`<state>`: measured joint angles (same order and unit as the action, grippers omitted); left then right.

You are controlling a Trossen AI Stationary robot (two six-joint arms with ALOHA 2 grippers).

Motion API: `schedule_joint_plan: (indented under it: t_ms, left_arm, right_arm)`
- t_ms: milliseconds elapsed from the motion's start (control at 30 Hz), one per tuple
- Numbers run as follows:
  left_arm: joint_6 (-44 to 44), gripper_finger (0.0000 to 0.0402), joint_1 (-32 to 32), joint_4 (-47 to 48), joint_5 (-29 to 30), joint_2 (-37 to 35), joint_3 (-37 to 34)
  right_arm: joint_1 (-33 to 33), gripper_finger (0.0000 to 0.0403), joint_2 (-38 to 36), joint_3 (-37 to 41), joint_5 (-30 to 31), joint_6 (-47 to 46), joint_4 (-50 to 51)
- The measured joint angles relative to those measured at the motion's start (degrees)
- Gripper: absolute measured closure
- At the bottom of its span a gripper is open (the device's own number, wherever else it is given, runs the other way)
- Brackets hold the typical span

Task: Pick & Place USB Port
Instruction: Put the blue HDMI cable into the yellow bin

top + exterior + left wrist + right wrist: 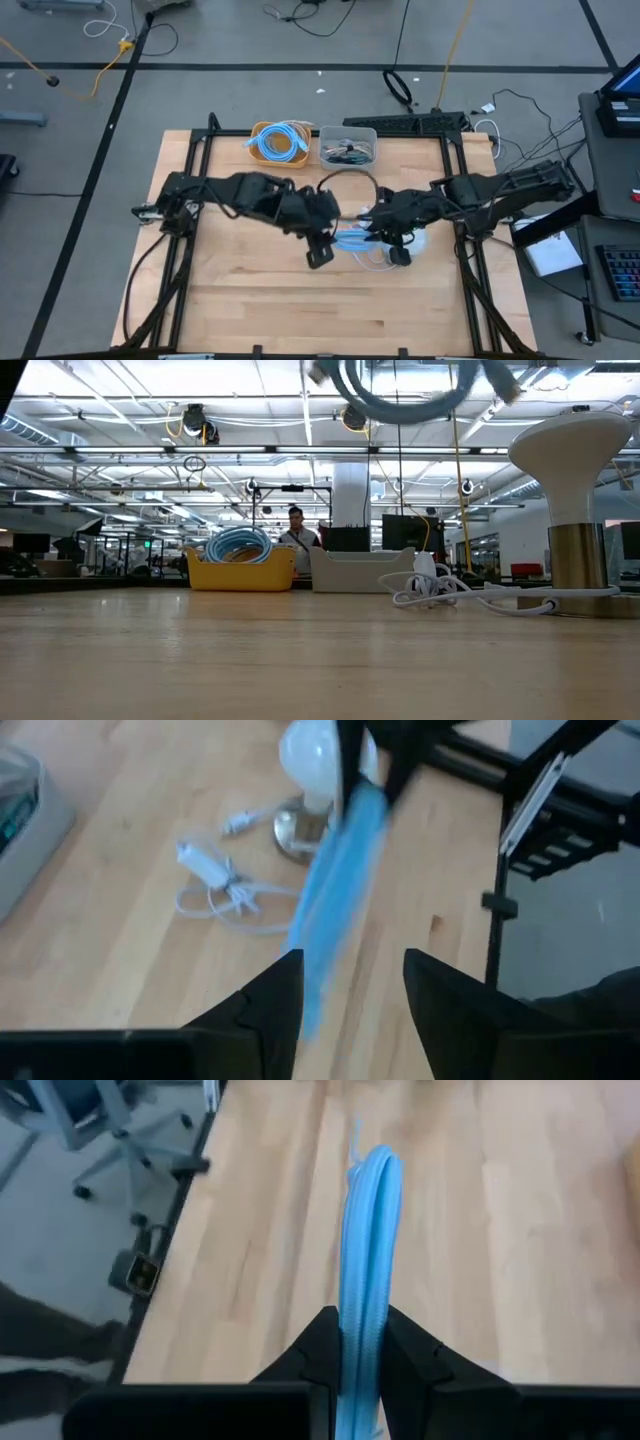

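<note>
My left gripper grabs the light-blue coil by its bundled strands next, to put it into the yellow bin (280, 146) with the other blue cables.
A coil of light-blue cable (350, 241) hangs in the air over the table's middle; in the low view only its lower arc (400, 395) shows at the top. My right gripper (362, 1320) is shut on it and comes in from the table's right (378, 236). My left gripper (350, 960) is open, reaches in from the left (320, 252) and faces the coil (335, 880). The coil's near end lies between the left gripper's fingers. My right gripper pinches the coil's bundled strands (365, 1295) between its two fingers, which lie across several strands side by side. The coil is lifted clear of the table and stands out edge-on beyond the fingertips. My left gripper has the coil's end close beside one finger (285, 990); I cannot tell whether they touch.
A white mushroom-shaped stand on a metal base (575, 470) sits right of the coil, with a loose white cable (450, 592) on the table beside it. At the far edge are a yellow bin of blue cables (278, 142) and a grey bin (348, 146). The near half is bare wood.
</note>
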<state>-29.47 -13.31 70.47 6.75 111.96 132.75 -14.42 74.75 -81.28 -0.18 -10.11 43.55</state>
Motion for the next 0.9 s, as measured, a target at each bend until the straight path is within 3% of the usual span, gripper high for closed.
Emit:
schedule_joint_plan:
  t_ms: [300, 900]
  left_arm:
    - [5.1, 0.0194, 3.0, -1.1, -6.3, 0.2, 0.0]
    - [8.5, 0.0192, 2.9, -5.1, -12.0, 3.5, 0.0]
  right_arm:
    - [-2.9, 0.0369, 0.2, -2.1, 3.1, 0.4, -0.4]
    - [-1.1, 0.0369, 4.1, -2.1, 1.3, -0.2, -1.7]
